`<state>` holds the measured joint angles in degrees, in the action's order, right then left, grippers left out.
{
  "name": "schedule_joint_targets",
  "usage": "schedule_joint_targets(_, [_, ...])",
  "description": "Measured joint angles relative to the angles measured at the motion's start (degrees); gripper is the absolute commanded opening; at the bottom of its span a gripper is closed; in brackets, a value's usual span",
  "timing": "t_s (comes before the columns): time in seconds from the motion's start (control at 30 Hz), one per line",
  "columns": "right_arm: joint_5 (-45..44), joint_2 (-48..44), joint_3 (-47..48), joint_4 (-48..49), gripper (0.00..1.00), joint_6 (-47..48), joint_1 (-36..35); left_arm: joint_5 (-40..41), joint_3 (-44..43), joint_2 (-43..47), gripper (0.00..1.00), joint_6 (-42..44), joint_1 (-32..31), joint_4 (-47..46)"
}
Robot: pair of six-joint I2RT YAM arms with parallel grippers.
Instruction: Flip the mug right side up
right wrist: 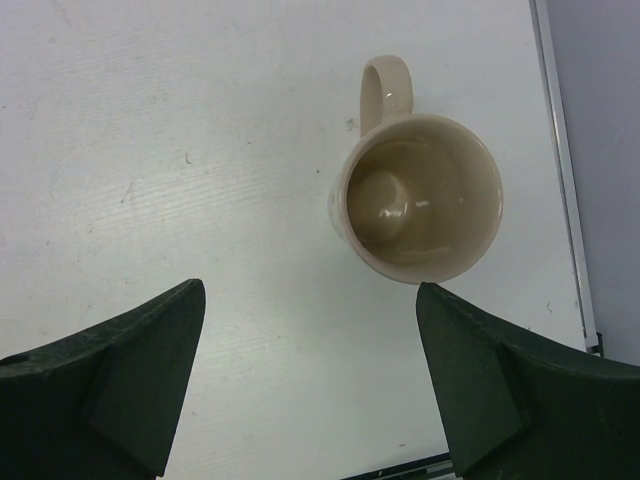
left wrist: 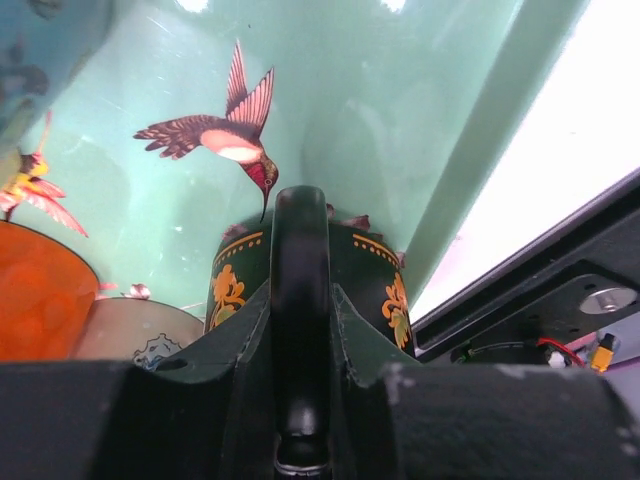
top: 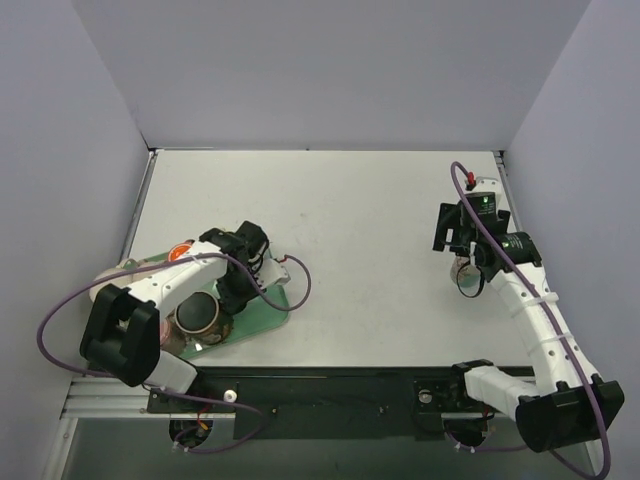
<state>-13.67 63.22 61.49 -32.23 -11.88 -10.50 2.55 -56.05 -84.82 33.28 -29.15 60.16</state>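
My right gripper takes hold of the dark mug by its rim edge (left wrist: 367, 242) next, beside the black handle (left wrist: 300, 240) my left gripper holds, to turn the mug upright.
A dark mug (top: 198, 315) with orange flower patterns (left wrist: 375, 285) sits on a green hummingbird tray (left wrist: 400, 120) at the near left. My left gripper (left wrist: 300, 292) is shut on its black handle (left wrist: 300, 240); in the top view the gripper (top: 232, 292) is just right of the mug, whose round brownish end faces the camera. A cream mug (right wrist: 420, 195) stands upright, mouth up, near the table's right edge (top: 467, 274). My right gripper (right wrist: 310, 290) is open and empty above it, also seen in the top view (top: 462, 250).
An orange dish (left wrist: 30, 295) and a beige piece (left wrist: 140, 330) lie on the tray next to the dark mug. The orange dish (top: 180, 250) is at the tray's far-left side. A black rail (top: 330, 385) runs along the near table edge. Grey walls enclose the table.
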Motion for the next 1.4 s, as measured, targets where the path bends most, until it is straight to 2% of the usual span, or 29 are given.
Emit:
schedule_joint_targets(0.13, [2.9, -3.1, 0.0, 0.1, 0.81, 0.0, -1.7, -4.4, -4.4, 3.9, 0.00, 0.0, 0.1, 3.5])
schedule_joint_targets(0.27, [7.9, -7.7, 0.0, 1.3, 0.82, -0.5, -6.1, -10.2, -14.0, 9.2, 0.00, -2.0, 0.8, 6.1])
schedule_joint_targets(0.43, [14.8, -12.9, -0.4, 8.1, 0.82, -1.8, -21.6, -17.3, -27.0, 13.2, 0.00, -7.6, 1.4, 6.3])
schedule_joint_targets(0.53, [24.1, -13.6, -4.3, 20.5, 0.82, -4.7, -30.6, -22.8, -31.8, 13.8, 0.00, -11.7, 1.5, 6.4])
schedule_joint_targets(0.7, [30.4, -7.1, -6.1, 35.2, 0.81, -9.0, -40.2, -32.2, -35.9, 14.2, 0.00, -18.3, 1.4, 6.6])
schedule_joint_targets(0.93, [34.7, 3.0, -3.7, 43.1, 0.77, -13.0, -45.7, -39.8, -38.0, 16.9, 0.00, -23.8, 1.4, 4.6])
schedule_joint_targets(1.0, [36.2, 3.6, -3.7, 45.5, 0.70, -14.5, -46.1, -40.6, -38.0, 17.6, 0.00, -24.4, 1.5, 4.3])
schedule_joint_targets(1.13, [40.1, 5.3, -3.2, 52.2, 0.42, -18.9, -46.9, -42.7, -37.9, 18.3, 0.00, -26.7, 1.5, 2.3])
schedule_joint_targets(1.23, [42.1, 7.1, -2.7, 54.1, 0.05, -24.4, -46.5, -41.8, -37.8, 19.8, 0.00, -25.9, 2.8, 2.3])
schedule_joint_targets(1.27, [43.2, 7.7, -2.6, 54.8, 0.00, -26.7, -46.2, -41.1, -37.6, 20.5, 0.00, -25.0, 3.2, 2.2])
schedule_joint_targets(1.33, [45.7, 8.3, -2.3, 56.7, 0.00, -29.9, -46.0, -39.7, -37.5, 22.0, 0.00, -22.9, 4.0, 1.7])
schedule_joint_targets(1.37, [46.7, 8.2, -2.0, 57.5, 0.00, -30.8, -46.1, -39.7, -37.6, 22.7, 0.08, -22.6, 4.1, 1.0])
schedule_joint_targets(1.4, [46.6, 7.5, -1.7, 57.3, 0.00, -30.9, -46.3, -39.8, -37.7, 23.2, 0.31, -22.6, 4.1, 0.0])
